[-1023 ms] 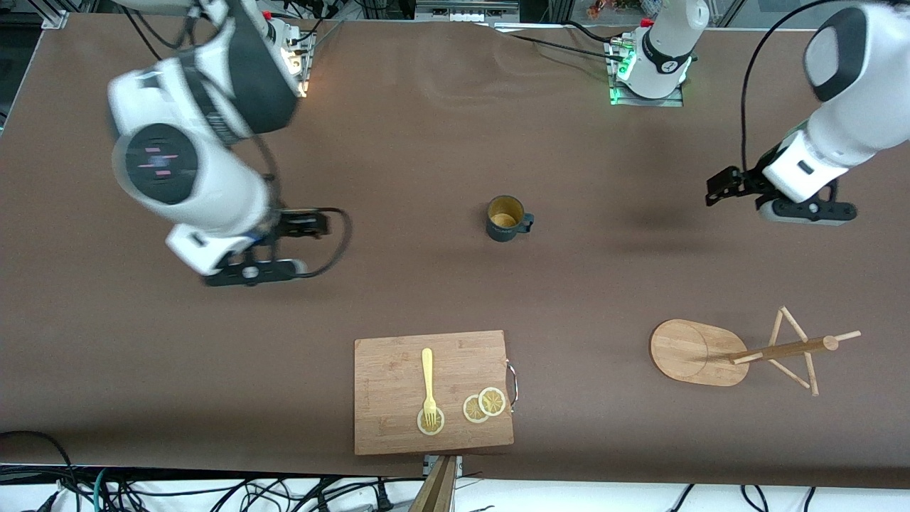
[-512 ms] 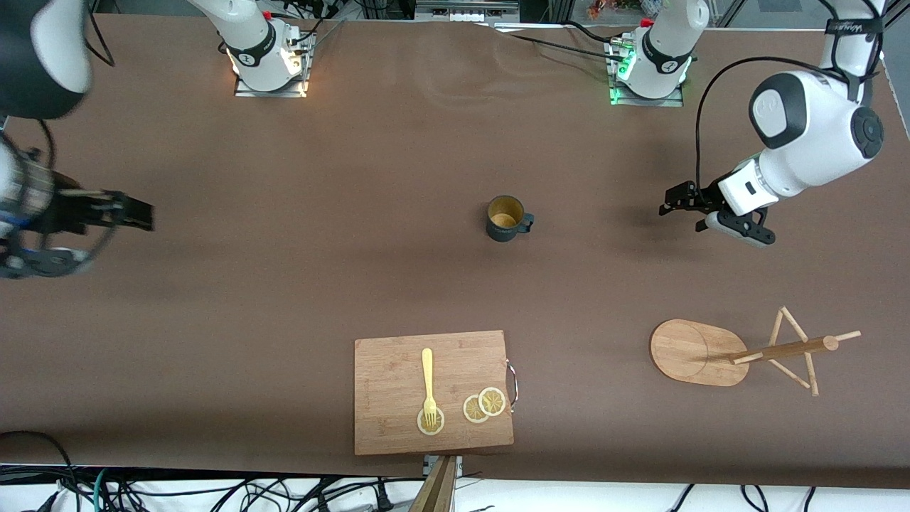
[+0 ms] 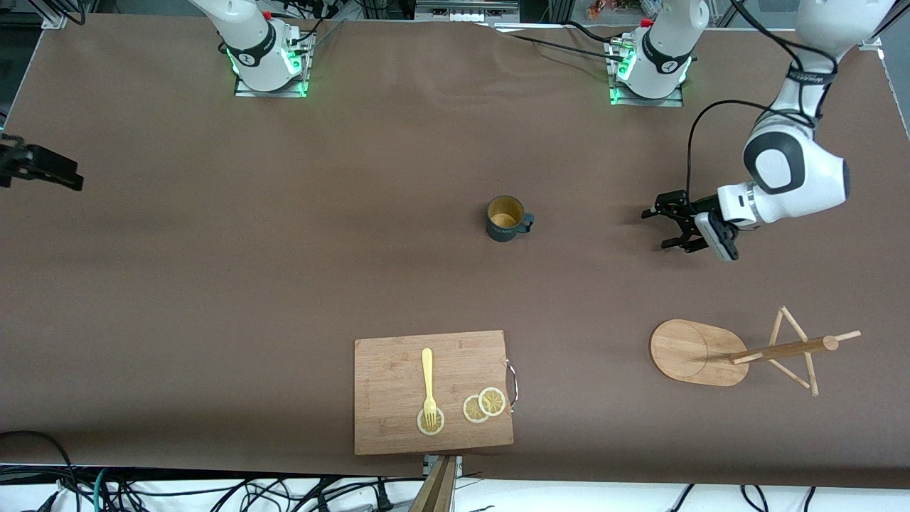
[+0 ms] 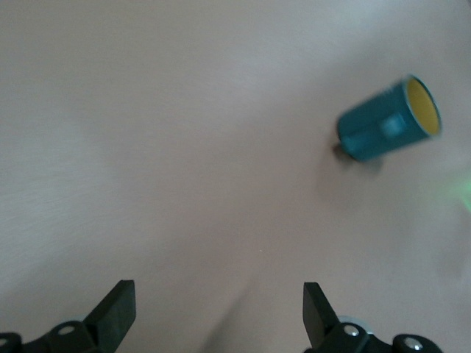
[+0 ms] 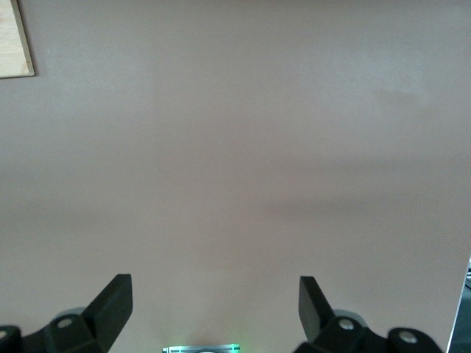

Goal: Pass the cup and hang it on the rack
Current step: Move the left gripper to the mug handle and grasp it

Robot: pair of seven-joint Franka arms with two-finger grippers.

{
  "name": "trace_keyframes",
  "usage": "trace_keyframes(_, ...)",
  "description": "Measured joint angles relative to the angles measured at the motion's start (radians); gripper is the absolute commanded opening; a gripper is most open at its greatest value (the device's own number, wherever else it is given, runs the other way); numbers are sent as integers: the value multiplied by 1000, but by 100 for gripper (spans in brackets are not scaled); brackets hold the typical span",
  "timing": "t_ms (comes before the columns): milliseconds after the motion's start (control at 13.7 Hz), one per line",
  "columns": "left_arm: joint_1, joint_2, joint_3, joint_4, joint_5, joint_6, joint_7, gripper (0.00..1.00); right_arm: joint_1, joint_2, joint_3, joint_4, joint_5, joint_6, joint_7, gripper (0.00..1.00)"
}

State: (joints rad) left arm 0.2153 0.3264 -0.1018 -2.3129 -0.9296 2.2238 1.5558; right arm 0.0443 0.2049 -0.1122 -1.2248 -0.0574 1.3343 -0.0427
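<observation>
My left gripper takes hold of the cup by its handle (image 3: 526,222) next, so as to hang the cup on the rack (image 3: 753,352).
The dark teal cup (image 3: 506,218) stands upright in the middle of the table, its handle toward the left arm's end. It also shows in the left wrist view (image 4: 390,129). My left gripper (image 3: 657,229) is open and empty, low over the table between the cup and the left arm's end, its fingers (image 4: 118,318) wide apart. The wooden rack (image 3: 753,352) stands on its oval base nearer the front camera than the left gripper. My right gripper (image 3: 60,173) is at the right arm's end of the table, open and empty (image 5: 215,309).
A wooden cutting board (image 3: 398,370) lies near the table's front edge with a yellow fork (image 3: 427,380) and lemon slices (image 3: 483,405) on it. Its corner shows in the right wrist view (image 5: 13,44). Cables run along the front edge.
My right arm has swung from near the middle out to its end of the table. My left gripper has moved toward the cup and lowered.
</observation>
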Motion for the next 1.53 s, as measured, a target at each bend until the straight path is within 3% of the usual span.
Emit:
trace_keyframes(219,2,69,-34,11,-93,-57,328,100,-39,-62,0,-61,12,-1,-8,100)
trace_keyframes(585,-25,178,-93,45,-293,-177,803,100,-43,-71,18,-127,25,1,-12,100)
trace_keyframes(1243,-220,392,-111,269,-515,-279,1001,99,-43,-66,27,-129,26,1,-2,100)
trace_keyframes(1316,-233,405,-111,287,-524,-280,1017,96,-43,-66,27,-130,26,1,-2,100)
trace_keyframes(1389,-242,415,-111,300,-526,-280,1027,88,-43,-66,27,-130,26,1,-2,100)
trace_keyframes(1535,-246,427,-111,310,-526,-280,1042,63,-43,-66,27,-130,26,2,-2,100)
